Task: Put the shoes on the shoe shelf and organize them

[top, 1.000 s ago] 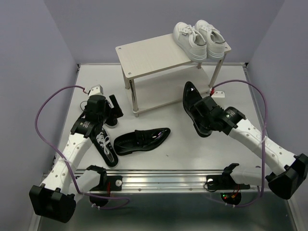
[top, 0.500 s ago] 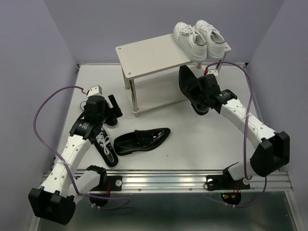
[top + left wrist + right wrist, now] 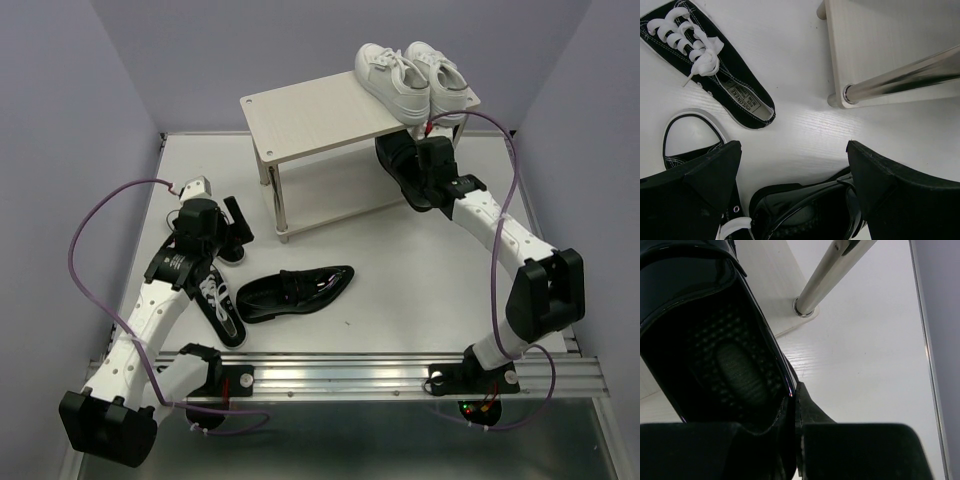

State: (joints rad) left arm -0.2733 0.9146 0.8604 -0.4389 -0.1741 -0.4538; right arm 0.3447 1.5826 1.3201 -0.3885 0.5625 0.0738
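Observation:
My right gripper should move the loafer toward the leg before it lets go of the loafer, because bare board still shows between the loafer and the silver leg.
The shoe shelf stands at the back, with a pair of white sneakers on the right end of its top board. My right gripper is shut on the heel rim of a glossy black loafer, held at the right end of the lower board beside a silver leg. The other loafer lies on the table. A black canvas sneaker lies by my left arm, and another shows ahead of it. My left gripper hangs open above the loafer's heel, holding nothing.
The shelf's near left corner and leg sit close ahead of the left gripper. A metal rail runs along the table's front edge. Purple cables loop from both arms. Purple walls close in the sides.
My right arm has carried the loafer from just in front of the shelf back to the right end of the shelf's lower tier. The left arm has stayed put.

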